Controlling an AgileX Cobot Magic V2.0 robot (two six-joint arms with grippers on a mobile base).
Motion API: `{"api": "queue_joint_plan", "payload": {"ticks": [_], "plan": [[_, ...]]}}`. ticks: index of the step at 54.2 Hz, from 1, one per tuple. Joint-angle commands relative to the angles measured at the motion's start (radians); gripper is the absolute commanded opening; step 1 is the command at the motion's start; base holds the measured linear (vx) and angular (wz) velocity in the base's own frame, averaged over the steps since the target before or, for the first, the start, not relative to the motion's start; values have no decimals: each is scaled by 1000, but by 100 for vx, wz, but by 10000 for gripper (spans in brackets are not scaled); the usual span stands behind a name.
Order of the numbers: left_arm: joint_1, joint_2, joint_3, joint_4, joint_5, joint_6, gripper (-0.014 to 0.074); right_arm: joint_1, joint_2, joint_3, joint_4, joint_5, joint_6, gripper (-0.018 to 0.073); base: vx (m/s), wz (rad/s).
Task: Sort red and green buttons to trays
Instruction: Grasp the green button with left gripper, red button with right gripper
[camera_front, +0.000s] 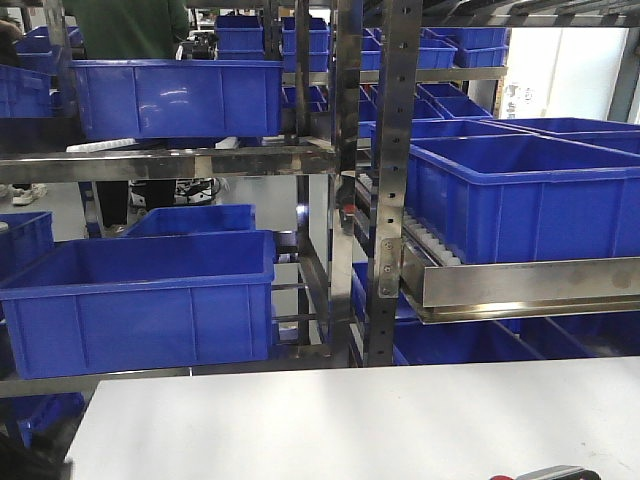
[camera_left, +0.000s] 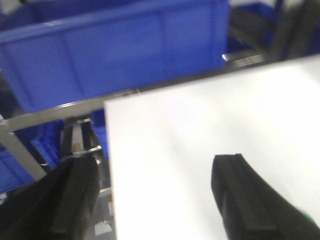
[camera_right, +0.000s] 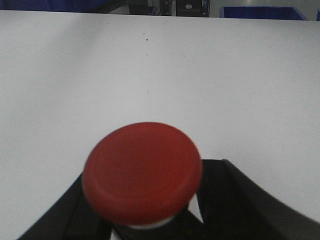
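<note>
My left gripper should next sort the green button into its tray, grabbing the button's body below its cap.
The red button (camera_right: 142, 170), with a round red mushroom cap, sits between the two black fingers of my right gripper (camera_right: 155, 210), which is shut on its base just above the white table (camera_right: 160, 75). My left gripper (camera_left: 154, 165) is open and empty, with one finger (camera_left: 75, 195) past the table's left edge and the other finger (camera_left: 240, 195) over the white top. A bit of the green button shows beside that finger, and both trays are out of view. A small red and grey thing (camera_front: 560, 473) shows at the bottom edge of the front view; I cannot tell what it is.
Metal shelving (camera_front: 385, 180) with several deep blue crates (camera_front: 140, 305) stands behind the table's far edge (camera_front: 360, 372). A blue crate (camera_left: 115, 55) and a metal rail (camera_left: 55, 112) lie beyond the table's left corner.
</note>
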Motion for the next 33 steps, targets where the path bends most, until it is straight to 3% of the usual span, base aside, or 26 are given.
{"api": "queue_joint_plan", "payload": {"ticks": [1, 7, 14, 21, 25, 33], "plan": [[-49, -3, 23, 46, -64, -12, 559, -4, -41, -9, -3, -191, 2, -13, 0, 0], [-78, 30, 130, 45, -164, -37, 549, -4, -40, -9, 2, -191, 2, -11, 0, 0], [-83, 82, 248, 65, -370, -95, 549, -4, -40, -9, 7, -191, 2, -8, 0, 0], [-83, 169, 288, 168, -576, -97, 549, -4, -40, -9, 10, -190, 2, -6, 0, 0], [-83, 231, 281, 216, -614, -100, 548, -4, -40, -9, 14, -190, 2, -5, 0, 0], [-83, 357, 255, 223, -696, -105, 533, -4, -40, -9, 26, -190, 2, -3, 0, 0]]}}
